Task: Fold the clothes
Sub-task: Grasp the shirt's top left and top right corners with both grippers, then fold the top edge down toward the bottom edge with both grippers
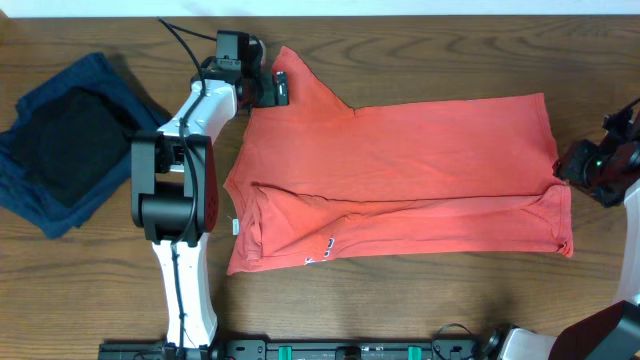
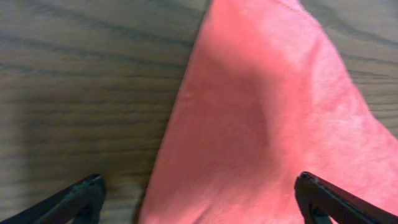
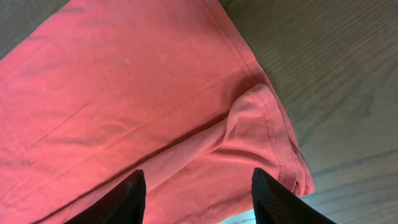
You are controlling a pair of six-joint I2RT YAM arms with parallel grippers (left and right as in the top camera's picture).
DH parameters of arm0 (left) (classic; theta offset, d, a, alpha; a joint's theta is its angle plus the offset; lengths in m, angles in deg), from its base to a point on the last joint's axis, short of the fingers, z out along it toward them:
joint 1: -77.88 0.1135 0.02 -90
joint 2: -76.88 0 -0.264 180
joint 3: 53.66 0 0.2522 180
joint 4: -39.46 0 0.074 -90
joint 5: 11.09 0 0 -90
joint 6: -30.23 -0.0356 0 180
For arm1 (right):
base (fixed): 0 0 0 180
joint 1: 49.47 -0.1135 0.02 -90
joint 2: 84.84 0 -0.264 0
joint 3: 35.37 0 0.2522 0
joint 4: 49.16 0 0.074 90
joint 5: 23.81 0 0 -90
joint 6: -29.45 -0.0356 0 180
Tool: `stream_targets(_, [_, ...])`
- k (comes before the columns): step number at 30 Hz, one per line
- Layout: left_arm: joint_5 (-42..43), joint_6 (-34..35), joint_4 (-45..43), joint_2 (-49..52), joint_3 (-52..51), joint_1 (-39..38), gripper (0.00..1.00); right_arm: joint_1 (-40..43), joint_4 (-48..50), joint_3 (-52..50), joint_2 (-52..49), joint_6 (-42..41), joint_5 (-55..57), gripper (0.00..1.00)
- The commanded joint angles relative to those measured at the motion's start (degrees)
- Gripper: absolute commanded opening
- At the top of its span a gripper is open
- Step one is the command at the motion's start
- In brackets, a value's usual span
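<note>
The left gripper grabs the coral-red T-shirt [image 1: 400, 170] at the far sleeve's collar-end edge next, to fold the T-shirt's far side over the middle.
The coral-red T-shirt [image 1: 400, 170] lies spread on the wooden table, its front long edge folded over toward the middle, with a bit of print [image 1: 327, 245] showing near the fold. My left gripper [image 1: 268, 88] is open at the shirt's far left sleeve [image 2: 261, 118], its fingers on either side of the cloth. My right gripper [image 1: 572, 168] is open at the right hem, over the folded-over edge [image 3: 249, 124]; nothing is pinched between its fingers.
A folded navy-blue garment [image 1: 100, 80] with a black garment [image 1: 70, 140] on top lies at the left of the table. Bare wood surrounds the shirt. The left arm's body [image 1: 175, 180] stands beside the shirt's collar end.
</note>
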Motion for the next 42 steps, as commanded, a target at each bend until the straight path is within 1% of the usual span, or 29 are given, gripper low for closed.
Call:
stream_targets(1, [4.17,-0.07,-0.24,2.75,0.17,-0.79,0.91,-1.31,-0.02,0.07,-0.04,0.83,-0.02,0.53])
stream_targets(3, [4.09,-0.09,-0.22,2.89,0.17,-1.25,0.76,-1.73,0.13,0.07,-0.04,0.79,-0.04,0.53])
stream_targets(4, [4.11,-0.07,-0.22,2.97,0.17,-1.40,0.64,-1.84,0.22,0.07,-0.04,0.79,-0.04,0.53])
stream_targets(5, [4.13,-0.04,-0.17,2.97,0.17,-1.44,0.47,-1.84,0.37,0.07,-0.04,0.79,-0.04,0.53])
stream_targets(6, [4.13,-0.04,0.02,2.97,0.17,-1.49,0.33,-1.84,0.39,0.07,-0.04,0.76,-0.04,0.53])
stream_targets(7, [4.13,-0.02,0.28,2.97,0.17,-1.51,0.27,-1.84,0.39,0.07,-0.04,0.79,-0.02,0.53])
stream_targets(8, [4.13,-0.04,0.66,2.97,0.17,-1.51,0.23,-1.84,0.39,0.07,-0.04,0.79,-0.02,0.53])
stream_targets(10, [4.11,-0.07,1.73,2.97,0.17,-1.51,0.20,-1.84,0.79,0.04,-0.04,0.83,-0.02,0.53])
stream_targets(11, [4.11,-0.07,2.34,2.97,0.17,-1.49,0.14,-1.84,1.03,0.04,-0.04,0.83,-0.04,0.53])
stream_targets(13, [4.11,-0.07,3.48,2.97,0.17,-1.49,0.08,-1.84,1.46,0.04,-0.07,0.85,-0.02,0.53])
stream_targets(14, [4.13,-0.04,3.93,2.93,0.17,-1.40,0.06,-1.84,1.70,0.04,-0.09,0.85,-0.04,0.52])
stream_targets(21, [4.11,1.95,5.66,-1.68,0.20,-0.04,0.06,-1.84,4.70,0.04,-1.86,2.56,0.20,0.41])
stream_targets(23, [4.13,2.62,5.86,-3.98,0.17,0.31,0.06,-1.92,6.88,0.04,-3.56,2.64,0.15,0.40])
stream_targets(27, [4.17,4.09,8.17,-7.21,0.17,0.26,0.06,-3.15,12.46,0.04,-8.48,4.37,0.17,0.40])
stream_targets(30, [4.57,5.18,11.30,-7.82,0.17,0.11,0.05,-4.11,19.02,0.07,-12.63,4.42,0.15,0.46])
stream_targets(32, [4.79,5.18,13.88,-7.82,0.17,-0.02,0.06,-4.79,25.03,0.07,-16.02,4.42,0.11,0.52])
stream_targets(36, [4.76,5.16,17.03,-7.82,0.17,-0.11,0.06,-5.86,36.61,0.07,-23.50,4.44,0.13,0.60])
stream_targets(40, [4.74,5.16,18.38,-7.82,0.17,-0.11,0.06,-5.97,45.72,0.09,-29.79,3.54,0.07,0.63])
stream_targets(42, [4.74,5.16,18.75,-7.82,0.11,-0.11,0.06,-5.97,50.07,0.09,-32.68,2.84,-0.09,0.66])
